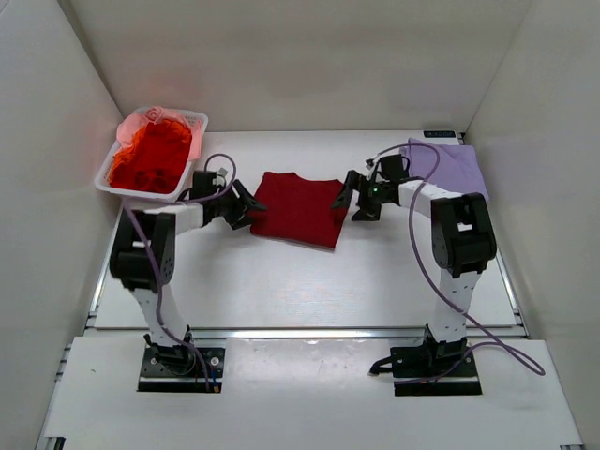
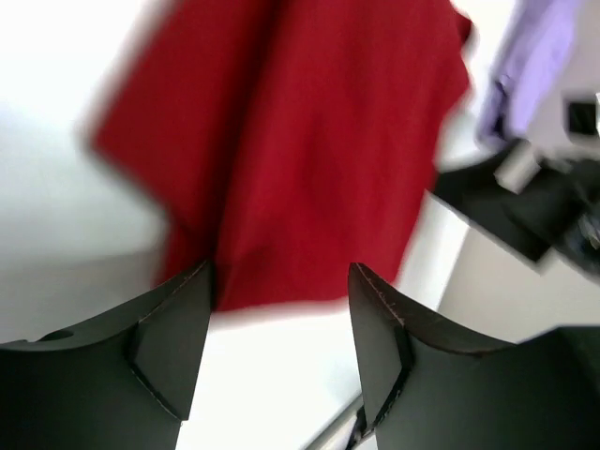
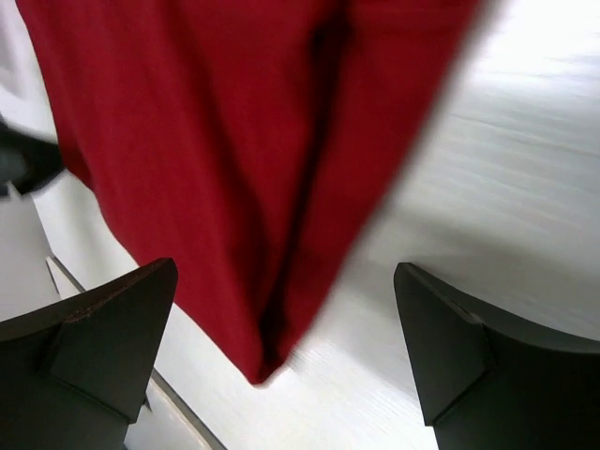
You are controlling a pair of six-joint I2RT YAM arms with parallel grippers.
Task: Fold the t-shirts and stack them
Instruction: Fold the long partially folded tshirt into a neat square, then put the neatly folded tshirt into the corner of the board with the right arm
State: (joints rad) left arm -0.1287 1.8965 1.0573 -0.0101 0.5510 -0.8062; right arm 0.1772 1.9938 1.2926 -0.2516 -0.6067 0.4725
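Observation:
My right gripper grabs the folded dark red t-shirt's edge facing the lavender t-shirt (image 1: 450,167) next, to stack the shirt there.
A dark red t-shirt (image 1: 298,208) lies folded flat in the middle of the table; it also fills the left wrist view (image 2: 291,141) and the right wrist view (image 3: 234,159). My left gripper (image 1: 251,206) is open and empty at its left edge. My right gripper (image 1: 349,199) is open and empty at its right edge, with a corner of the shirt between its fingers' line of sight. A pale lavender t-shirt (image 1: 450,167) lies folded at the far right. Bright orange-red shirts (image 1: 148,159) and a pink one (image 1: 155,116) are heaped in the basket.
A white plastic basket (image 1: 194,141) stands at the far left corner. White walls close in the table on three sides. A metal rail (image 1: 300,330) runs along the near edge in front of the arm bases.

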